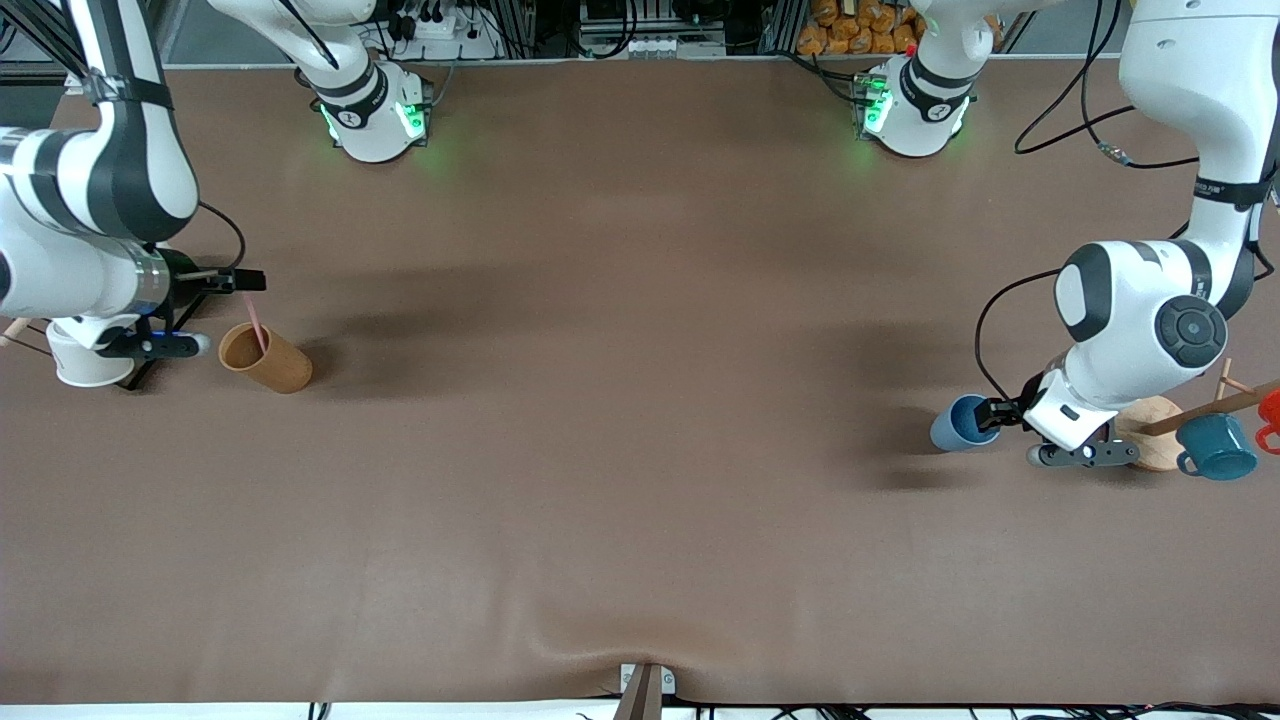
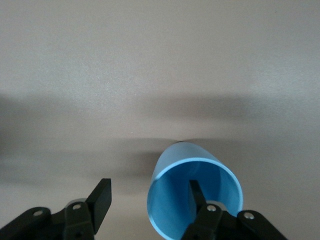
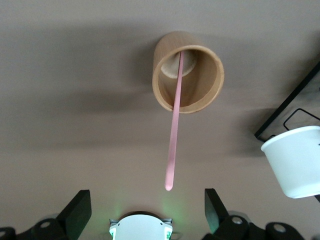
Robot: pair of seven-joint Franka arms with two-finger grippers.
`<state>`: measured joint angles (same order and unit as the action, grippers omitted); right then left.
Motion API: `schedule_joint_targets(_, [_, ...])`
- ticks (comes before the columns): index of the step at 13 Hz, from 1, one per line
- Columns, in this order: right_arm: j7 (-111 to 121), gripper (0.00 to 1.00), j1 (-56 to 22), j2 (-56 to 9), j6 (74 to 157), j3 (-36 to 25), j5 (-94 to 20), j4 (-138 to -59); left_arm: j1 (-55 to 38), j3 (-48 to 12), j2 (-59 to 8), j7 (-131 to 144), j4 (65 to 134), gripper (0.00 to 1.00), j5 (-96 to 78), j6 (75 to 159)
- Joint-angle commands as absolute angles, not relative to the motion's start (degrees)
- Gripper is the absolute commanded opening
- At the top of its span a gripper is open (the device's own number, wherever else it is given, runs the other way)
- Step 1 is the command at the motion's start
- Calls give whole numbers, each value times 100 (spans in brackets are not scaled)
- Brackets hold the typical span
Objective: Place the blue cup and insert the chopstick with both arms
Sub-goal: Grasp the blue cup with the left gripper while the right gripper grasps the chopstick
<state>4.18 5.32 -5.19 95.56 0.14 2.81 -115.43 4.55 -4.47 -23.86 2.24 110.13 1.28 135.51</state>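
Observation:
The pale-pink chopstick has to go into the light-blue cup, so my right gripper should reach the chopstick and grab its thick loose end to insert it.
The light-blue cup stands on the table at the left arm's end. My left gripper is open at its rim. In the left wrist view one finger is inside the cup and the other is outside, with the cup's wall between them, so the left gripper is not closed on it. The pale-pink chopstick leans in the brown cylindrical holder at the right arm's end. My right gripper is open over it. In the right wrist view the chopstick's free end lies between the spread fingers of the right gripper, untouched, and its lower end is in the holder.
An upside-down white mug on a black wire stand sits under the right arm and also shows in the right wrist view. A teal mug, a wooden rack dowel, a round wooden base and a red object crowd the left arm's end.

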Motion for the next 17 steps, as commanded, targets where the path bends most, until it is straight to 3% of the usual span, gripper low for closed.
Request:
schedule_joint_targets(1, [667,100,677,-316,9851,70,334,-12057,483,-466,-2522,272,10881,48,185,13553])
schedule_joint_targets(3, [878,100,686,-343,10246,62,334,-12321,483,-466,-2558,281,10881,10,167,13553])
schedule_joint_targets(4, [896,100,677,-369,10370,62,377,-12392,483,-475,-2558,281,10881,2,167,13553])
schedule_joint_targets(9, [905,100,686,-553,10538,62,536,-12401,413,-632,-2409,273,10890,0,158,13474])
schedule_joint_targets(10, [905,77,694,-597,10538,62,545,-12401,422,-842,-2304,299,10890,0,158,13378])
schedule_joint_targets(11, [897,30,729,-650,10538,62,536,-12401,404,-1044,-2216,429,10881,0,158,13186])
schedule_joint_targets(12, [896,0,799,-676,10547,62,536,-12393,413,-1316,-2163,683,10863,0,158,13070])
schedule_joint_targets(17, [905,0,853,-703,10529,62,545,-12270,160,-2275,-2180,2562,10688,0,237,12920])
